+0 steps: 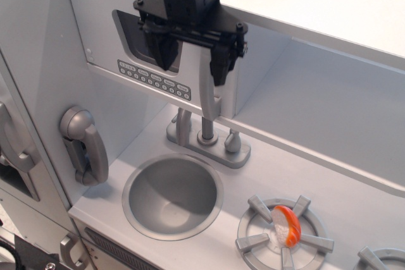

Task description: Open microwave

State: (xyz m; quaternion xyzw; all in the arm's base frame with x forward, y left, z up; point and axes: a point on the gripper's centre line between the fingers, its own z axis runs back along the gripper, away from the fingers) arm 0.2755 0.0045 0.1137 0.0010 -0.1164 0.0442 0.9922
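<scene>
The gripper grabs the microwave door (109, 40) by its tall grey vertical handle (207, 86) next, to swing the door open.
The microwave (104, 33) is a grey cabinet door at the upper left with a dark rounded window (131, 35) and a row of small buttons (154, 79) below it. Its tall grey vertical handle (207, 86) stands at the door's right edge. The door looks shut. My black gripper (192, 56) is open, in front of the door's upper right part. One finger (161, 50) covers part of the window. The other finger (219, 62) is at the top of the handle, hiding its upper end.
A grey toy telephone handset (84, 145) hangs on the left wall. A grey faucet (207, 136) stands behind the round sink (172, 195). An orange and white object (285, 225) lies on the burner (285, 232) at the front right. A shelf recess runs right of the microwave.
</scene>
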